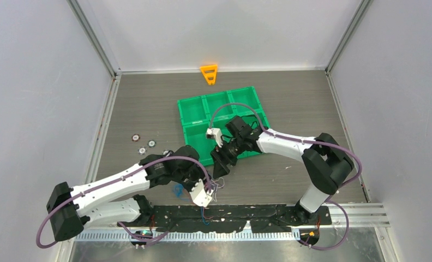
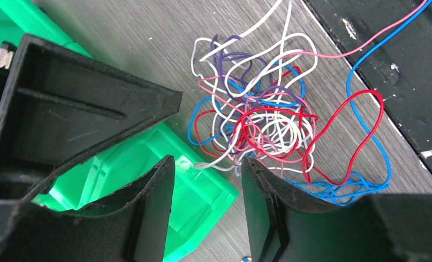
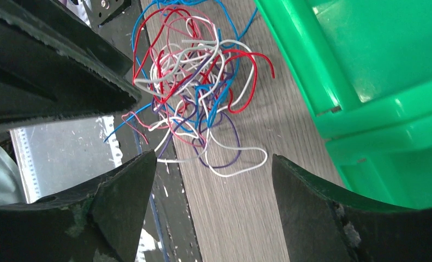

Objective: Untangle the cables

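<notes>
The left gripper grabs the white wire near its loose end, jutting toward the green tray, next, to draw the wire from the tangle.
The cables (image 2: 257, 117) are a loose tangle of thin white, red, blue, purple and pink wires on the wooden table, near the black base plate. The tangle also shows in the right wrist view (image 3: 195, 82) and, small, in the top view (image 1: 221, 187). My left gripper (image 2: 208, 166) is open and empty, its fingertips just short of the tangle's near edge. My right gripper (image 3: 214, 164) is open and empty, hovering above the table just before the tangle. In the top view the left gripper (image 1: 213, 184) and right gripper (image 1: 222, 164) face each other closely over the wires.
A green compartment tray (image 1: 195, 117) lies right behind the grippers; its corner (image 2: 203, 191) sits under the left fingers and its wall (image 3: 366, 82) is right of the right gripper. Small silver discs (image 1: 143, 144) lie left. An orange piece (image 1: 209, 73) stands at the back. The black base plate (image 2: 405, 71) borders the tangle.
</notes>
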Motion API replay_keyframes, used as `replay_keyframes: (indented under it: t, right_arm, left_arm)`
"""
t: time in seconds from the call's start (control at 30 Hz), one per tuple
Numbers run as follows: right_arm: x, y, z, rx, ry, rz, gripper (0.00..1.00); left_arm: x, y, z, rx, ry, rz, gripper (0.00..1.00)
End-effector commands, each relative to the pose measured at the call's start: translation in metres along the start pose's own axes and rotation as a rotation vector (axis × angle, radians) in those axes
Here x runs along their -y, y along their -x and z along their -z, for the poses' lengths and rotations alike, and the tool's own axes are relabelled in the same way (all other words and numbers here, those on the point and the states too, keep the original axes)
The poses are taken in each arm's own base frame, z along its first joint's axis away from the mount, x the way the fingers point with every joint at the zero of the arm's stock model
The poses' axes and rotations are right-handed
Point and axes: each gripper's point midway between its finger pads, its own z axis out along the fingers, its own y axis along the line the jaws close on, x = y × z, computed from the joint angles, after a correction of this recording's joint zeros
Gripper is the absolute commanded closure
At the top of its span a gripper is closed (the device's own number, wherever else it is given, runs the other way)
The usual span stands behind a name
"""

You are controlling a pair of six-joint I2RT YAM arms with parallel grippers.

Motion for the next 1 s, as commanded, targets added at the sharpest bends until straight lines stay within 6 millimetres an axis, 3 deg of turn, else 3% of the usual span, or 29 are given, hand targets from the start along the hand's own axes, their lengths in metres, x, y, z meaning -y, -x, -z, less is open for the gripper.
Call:
replay_keyframes:
  t: [0.0,0.1,0.17,0.3,0.43,0.53,0.7,0.8,0.97]
  right_arm:
    - [0.007,0.016,-0.01,0.05,-0.03,0.003,0.23]
    - [0.011,0.016,-0.014,0.05,-0.055,-0.003,0.27]
    - [0.01,0.015,-0.018,0.046,-0.062,0.0,0.27]
    - [0.007,0.015,-0.025,0.046,-0.09,0.036,0.28]
    - [0.006,0.011,-0.033,0.033,-0.109,0.056,0.29]
    - [0.016,0.0,-0.042,-0.002,-0.135,0.072,0.34]
    - [0.026,-0.017,-0.039,-0.064,-0.174,0.118,0.7]
    - [0.026,-0.026,-0.026,-0.099,-0.201,0.14,0.91]
    - [0.018,-0.033,-0.001,-0.112,-0.213,0.156,0.95]
  left_arm:
    - [-0.001,-0.005,-0.012,-0.009,-0.006,-0.054,0.52]
    - [0.002,-0.007,-0.018,-0.009,-0.021,-0.086,0.55]
    - [0.003,-0.011,-0.021,-0.019,-0.023,-0.115,0.63]
    - [-0.021,0.004,-0.006,0.023,0.075,-0.066,0.99]
    - [-0.045,0.025,0.022,0.079,0.181,0.061,1.0]
    - [-0.057,0.034,0.04,0.109,0.249,0.097,1.0]
    - [-0.075,0.05,0.076,0.167,0.387,0.14,1.0]
    - [-0.097,0.057,0.111,0.181,0.52,0.191,1.0]
    - [-0.134,0.072,0.182,0.223,0.714,0.304,1.0]
